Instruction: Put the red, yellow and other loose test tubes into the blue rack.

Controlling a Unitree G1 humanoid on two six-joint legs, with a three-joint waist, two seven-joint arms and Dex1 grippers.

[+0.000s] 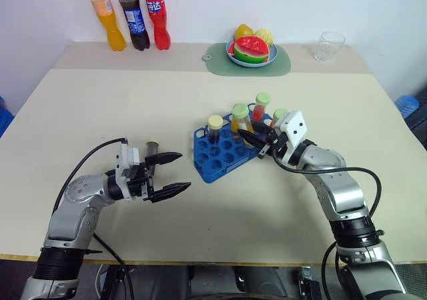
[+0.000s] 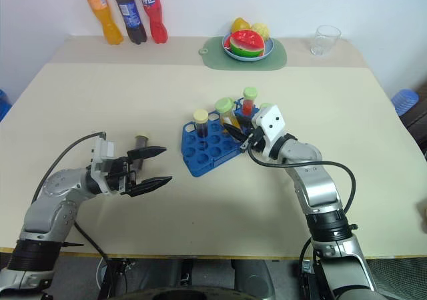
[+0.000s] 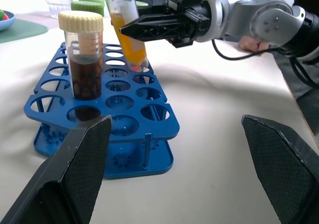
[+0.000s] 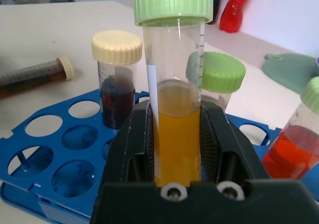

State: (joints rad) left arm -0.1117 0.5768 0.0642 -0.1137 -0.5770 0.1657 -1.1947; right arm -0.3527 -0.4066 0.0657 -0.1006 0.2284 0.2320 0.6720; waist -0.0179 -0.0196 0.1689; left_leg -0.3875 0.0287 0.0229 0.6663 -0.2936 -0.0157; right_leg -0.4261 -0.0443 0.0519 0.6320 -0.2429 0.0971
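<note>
I'll grab the loose brown tube's upper body below its tan cap with my left gripper next, so its lower end can enter the blue rack (image 1: 212, 169).
The blue rack (image 1: 212, 169) stands mid-table. In it a dark brown tube with a tan cap (image 1: 215, 129) and a red tube with a green cap (image 1: 261, 107) stand upright, plus two more green-capped tubes. My right gripper (image 1: 249, 139) is shut on a yellow tube with a green cap, which is tilted just above the rack. A loose brown tube with a tan cap (image 4: 36, 74) lies on the table left of the rack. My left gripper (image 1: 177, 174) is open and empty, right beside that tube and pointing at the rack.
Three tall soda bottles (image 1: 131, 15) stand at the back left. A green mat (image 1: 283, 63) with a fruit bowl (image 1: 251, 59) lies at the back centre, a clear glass (image 1: 329, 46) to its right. Bare tabletop lies in front of the rack.
</note>
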